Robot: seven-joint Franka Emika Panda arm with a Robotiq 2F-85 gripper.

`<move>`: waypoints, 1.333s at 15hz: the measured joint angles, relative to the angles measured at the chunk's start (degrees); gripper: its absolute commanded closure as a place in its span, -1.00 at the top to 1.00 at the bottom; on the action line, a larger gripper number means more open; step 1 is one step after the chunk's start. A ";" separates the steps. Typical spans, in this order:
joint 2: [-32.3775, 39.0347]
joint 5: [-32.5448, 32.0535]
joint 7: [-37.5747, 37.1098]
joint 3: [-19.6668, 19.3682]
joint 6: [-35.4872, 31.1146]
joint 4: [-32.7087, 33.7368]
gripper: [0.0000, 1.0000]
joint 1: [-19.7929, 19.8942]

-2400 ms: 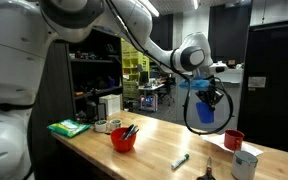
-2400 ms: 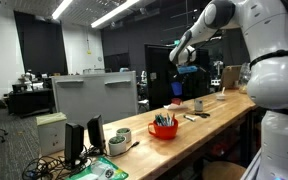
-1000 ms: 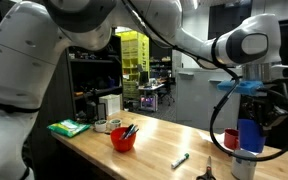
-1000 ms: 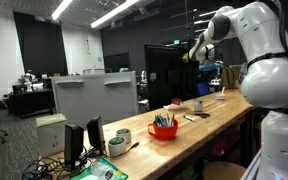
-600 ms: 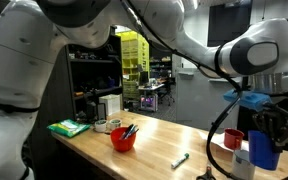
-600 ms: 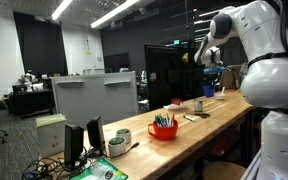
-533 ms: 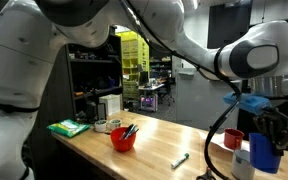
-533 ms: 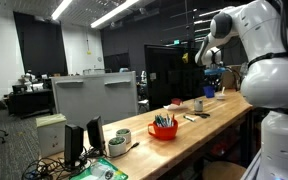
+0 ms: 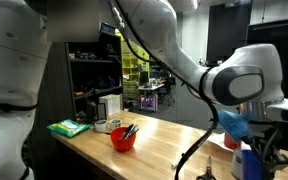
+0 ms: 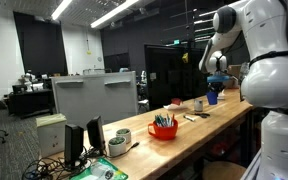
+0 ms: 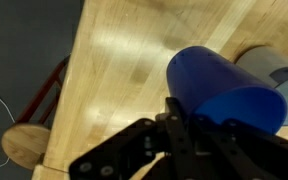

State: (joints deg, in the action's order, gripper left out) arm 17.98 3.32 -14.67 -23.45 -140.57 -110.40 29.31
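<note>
My gripper needs to lower the cup before it lets go, because the blue cup's base [image 11: 179, 63] is still apart from its shadow on the wooden tabletop.
My gripper [image 11: 187, 116] is shut on the rim of a blue cup [image 11: 222, 84], one finger outside the wall and the other hidden inside. In the wrist view the cup hangs tilted over the wooden table [image 11: 124, 55], close beside a pale grey cup [image 11: 276, 62]. In both exterior views the blue cup [image 10: 212, 96] [image 9: 250, 162] sits low over the table's end, with the gripper [image 10: 214, 86] on top of it. The arm's bulk hides much of that corner in an exterior view.
A red bowl [image 9: 124, 138] [image 10: 164, 128] holding pens stands mid-table, with a marker [image 9: 180, 160] lying past it. A green pad [image 9: 69, 127] and small potted plants lie at the other end. A round wooden stool [image 11: 24, 145] stands on the floor beside the table edge.
The arm has carried the blue cup along the table to its end and lowered it next to the grey cup. The grip has stayed shut.
</note>
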 measured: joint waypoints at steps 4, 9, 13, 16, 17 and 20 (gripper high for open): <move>-0.78 2.36 -0.83 -0.03 -4.02 -5.13 -0.97 -0.10; -0.90 4.94 -1.01 -0.03 -7.63 -8.92 -0.97 -0.54; -0.90 7.06 -0.90 0.01 -10.62 -10.86 -0.97 -1.05; -0.87 8.76 -0.48 0.44 -12.26 -11.73 -0.97 -1.28; -0.85 9.52 -0.21 0.69 -12.58 -11.91 -0.97 -1.28; -0.69 11.52 0.84 1.32 -13.24 -12.03 -0.38 -1.28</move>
State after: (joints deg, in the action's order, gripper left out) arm 17.30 14.83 -13.84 -22.13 -153.80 -122.43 28.03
